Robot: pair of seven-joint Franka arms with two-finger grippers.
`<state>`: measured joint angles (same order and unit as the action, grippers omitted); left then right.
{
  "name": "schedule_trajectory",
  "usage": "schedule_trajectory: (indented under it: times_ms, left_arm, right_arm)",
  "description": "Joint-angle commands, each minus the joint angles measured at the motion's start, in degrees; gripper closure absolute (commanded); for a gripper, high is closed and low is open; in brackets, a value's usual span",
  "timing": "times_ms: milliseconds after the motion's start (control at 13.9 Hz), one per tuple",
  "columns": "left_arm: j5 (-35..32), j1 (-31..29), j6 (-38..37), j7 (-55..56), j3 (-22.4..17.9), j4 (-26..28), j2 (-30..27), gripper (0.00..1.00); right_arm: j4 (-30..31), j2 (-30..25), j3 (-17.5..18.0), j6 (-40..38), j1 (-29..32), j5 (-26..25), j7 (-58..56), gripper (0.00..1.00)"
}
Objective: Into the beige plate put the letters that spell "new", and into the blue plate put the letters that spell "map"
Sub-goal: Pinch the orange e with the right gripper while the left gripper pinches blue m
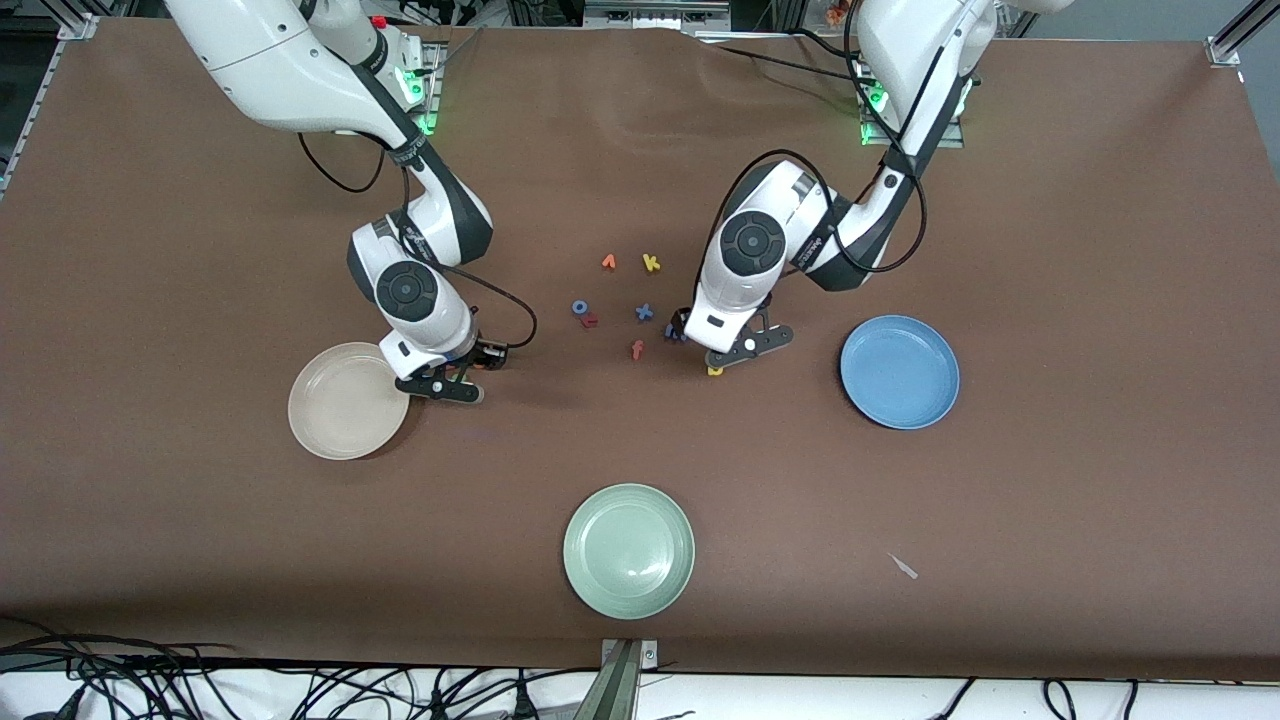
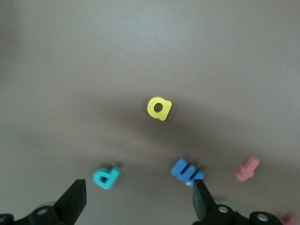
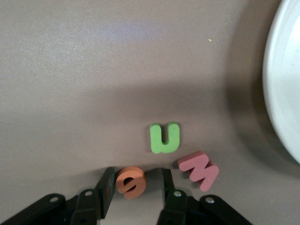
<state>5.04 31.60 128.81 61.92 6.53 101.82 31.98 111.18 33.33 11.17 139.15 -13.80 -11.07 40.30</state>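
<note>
My left gripper grabs the blue "m" by its arched top and leg ends next, to help spell "map" in the blue plate [image 1: 900, 375].
In the right wrist view the orange "e" [image 3: 131, 182] lies on the table between my right gripper's [image 3: 136, 183] fingers; one finger touches it and a small gap shows at the other. The green "n" [image 3: 164, 138] and pink "w" [image 3: 198, 169] lie close by, next to the beige plate [image 3: 281, 93]. In the front view the right gripper [image 1: 447, 384] is low beside the beige plate [image 1: 305, 415]. My left gripper [image 2: 138, 201] hangs open just above the table, with the teal "p" [image 2: 106, 177] and blue "m" [image 2: 186, 170] near its fingertips and the yellow "a" [image 2: 159, 108] past them. The blue plate [image 1: 900, 375] holds nothing.
A pale green plate [image 1: 628, 550] sits near the front edge. Loose letters lie between the arms: an orange one [image 1: 608, 262], a yellow "k" [image 1: 651, 263], a blue "o" [image 1: 579, 308], a blue "x" [image 1: 644, 312] and an orange-red "f" [image 1: 637, 349].
</note>
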Motion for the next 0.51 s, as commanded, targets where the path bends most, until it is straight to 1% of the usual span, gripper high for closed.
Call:
schedule_trajectory:
  times_ms: [0, 144, 289, 361, 433]
  left_arm:
    - [1.6, 2.3, 4.2, 15.8, -0.6, -0.7, 2.1, 0.00]
    - [1.6, 4.3, 6.2, 24.5, -0.6, -0.7, 3.3, 0.00]
    - [1.6, 4.8, 6.5, 34.3, -0.6, -0.9, 4.1, 0.00]
    - [1.6, 4.8, 6.6, 36.3, -0.6, -0.9, 4.5, 0.00]
    - [1.6, 5.0, 8.6, 36.6, -0.6, -0.7, 5.0, 0.00]
  right_arm:
    - [0.5, 0.0, 0.0, 0.7, 0.0, -1.1, 1.0, 0.57]
    - [0.5, 0.1, 0.1, 0.8, 0.0, -1.1, 1.1, 0.58]
    - [0.5, 0.4, 0.1, 0.9, 0.0, -1.1, 1.1, 0.61]
    - [0.4, 0.4, 0.1, 0.9, 0.0, -1.0, 1.1, 0.61]
    - [0.4, 0.4, 0.1, 0.9, 0.0, -1.1, 1.1, 0.66]
